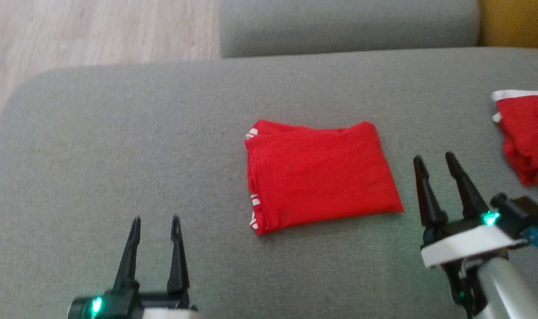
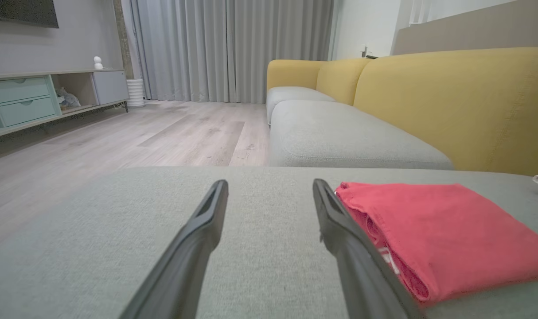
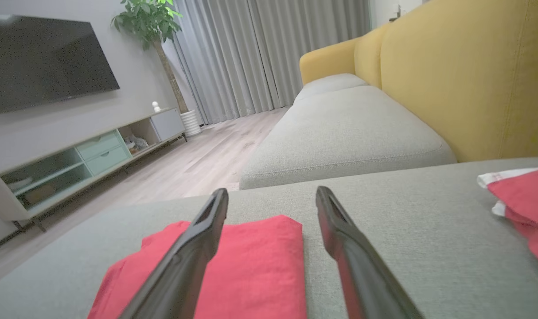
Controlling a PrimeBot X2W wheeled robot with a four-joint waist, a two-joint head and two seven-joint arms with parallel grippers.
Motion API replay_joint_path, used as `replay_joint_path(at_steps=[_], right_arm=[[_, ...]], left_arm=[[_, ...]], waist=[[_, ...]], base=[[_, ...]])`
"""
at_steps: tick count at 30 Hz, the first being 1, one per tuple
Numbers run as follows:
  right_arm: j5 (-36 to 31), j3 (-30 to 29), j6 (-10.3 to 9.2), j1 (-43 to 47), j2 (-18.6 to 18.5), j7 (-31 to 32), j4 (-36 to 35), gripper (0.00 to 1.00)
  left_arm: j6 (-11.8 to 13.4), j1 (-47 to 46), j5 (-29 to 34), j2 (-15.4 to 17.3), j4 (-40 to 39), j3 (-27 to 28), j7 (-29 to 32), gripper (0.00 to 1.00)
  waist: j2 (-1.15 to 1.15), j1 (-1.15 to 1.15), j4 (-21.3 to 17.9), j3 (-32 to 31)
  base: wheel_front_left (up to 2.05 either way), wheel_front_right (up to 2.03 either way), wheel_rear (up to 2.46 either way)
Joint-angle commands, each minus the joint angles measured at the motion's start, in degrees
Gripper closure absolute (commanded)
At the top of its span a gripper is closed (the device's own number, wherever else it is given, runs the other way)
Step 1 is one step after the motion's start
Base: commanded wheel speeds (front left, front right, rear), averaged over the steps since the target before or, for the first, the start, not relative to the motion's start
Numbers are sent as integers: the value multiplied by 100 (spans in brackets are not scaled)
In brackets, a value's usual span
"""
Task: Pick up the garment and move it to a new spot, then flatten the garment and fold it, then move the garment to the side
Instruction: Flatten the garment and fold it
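Note:
My right gripper next needs to pinch the red garment by its plain folded edge. Then it can move the folded garment to the side.
A red garment with white-striped edges lies folded into a rectangle on the grey sofa cushion. It also lies at the right of the left wrist view, garment, and low in the right wrist view, garment. My left gripper hovers open near the front, left of the garment, holding nothing. My right gripper is open just off the garment's right edge, empty. In the wrist views the left gripper and right gripper both show spread fingers.
A second red garment with a white band lies at the cushion's right edge. Another grey cushion and a yellow backrest are behind. Wooden floor lies to the left, past the cushion's rounded corner.

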Motion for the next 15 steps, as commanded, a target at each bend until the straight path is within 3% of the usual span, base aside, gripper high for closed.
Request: replay_joint_path(at_steps=[1, 7, 15], right_arm=[[-267, 111, -4, 2, -79, -75, -220, 0], [-1195, -93, -4, 710, 95, -77, -305, 0], [-1827, -409, -4, 1270, 505, -78, -407, 0]], left_arm=[[-23, 45, -14, -45, -173, 272, -29, 0], [-181, 442, 102, -53, -123, 501, -29, 0], [-358, 598, 285, -71, -132, 660, -29, 0]], waist=[[0, 1, -170, -257], [0, 1, -182, -589], [0, 1, -126, -754]], base=[[0, 0, 0], [0, 0, 0], [0, 0, 0]])
